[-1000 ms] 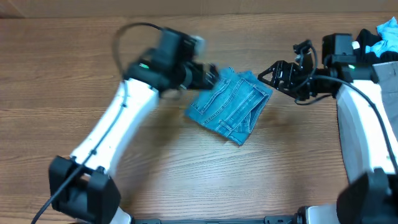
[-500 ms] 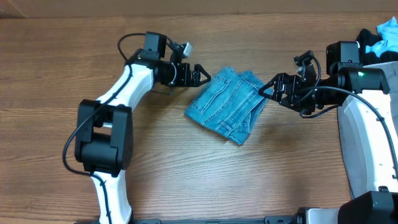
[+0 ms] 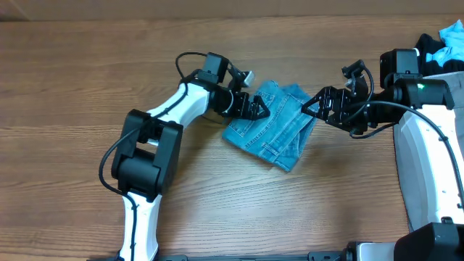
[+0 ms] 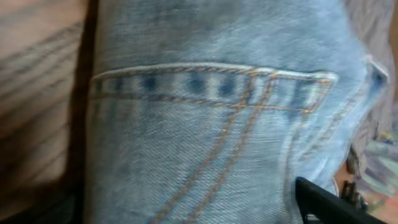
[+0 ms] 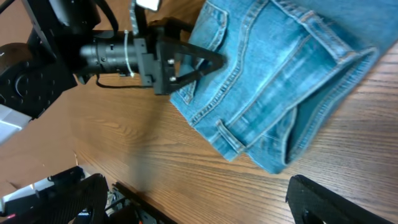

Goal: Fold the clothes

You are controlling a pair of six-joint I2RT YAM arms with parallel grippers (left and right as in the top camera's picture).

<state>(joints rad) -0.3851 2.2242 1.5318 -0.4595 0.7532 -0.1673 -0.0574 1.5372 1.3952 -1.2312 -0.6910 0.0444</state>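
The bundle needs to be set aside still folded. For that, my left gripper should next grab the folded jeans at the back-pocket edge (image 4: 202,121), with the layers together.
Light blue denim jeans (image 3: 279,130) lie folded into a small bundle at mid-table. My left gripper (image 3: 257,110) is open at the bundle's left edge, its tips resting on the denim. The left wrist view is filled by a stitched back pocket of the jeans (image 4: 205,124), with one black finger (image 4: 329,202) at the lower right. My right gripper (image 3: 310,107) hangs open just beyond the bundle's right edge. In the right wrist view, only bare wood lies between that gripper's fingers (image 5: 199,202), with the jeans (image 5: 280,74) and the left gripper (image 5: 186,62) farther ahead.
A heap of small black, white and cyan garments (image 3: 442,40) sits at the back right corner behind the right arm. The left arm (image 3: 163,119) stretches across the table's left half. Bare wooden tabletop (image 3: 72,145) surrounds the jeans.
The left arm has swung right and brought its gripper onto the jeans' left edge. The bundle has shifted slightly right. The right gripper has stayed put over the last half second.
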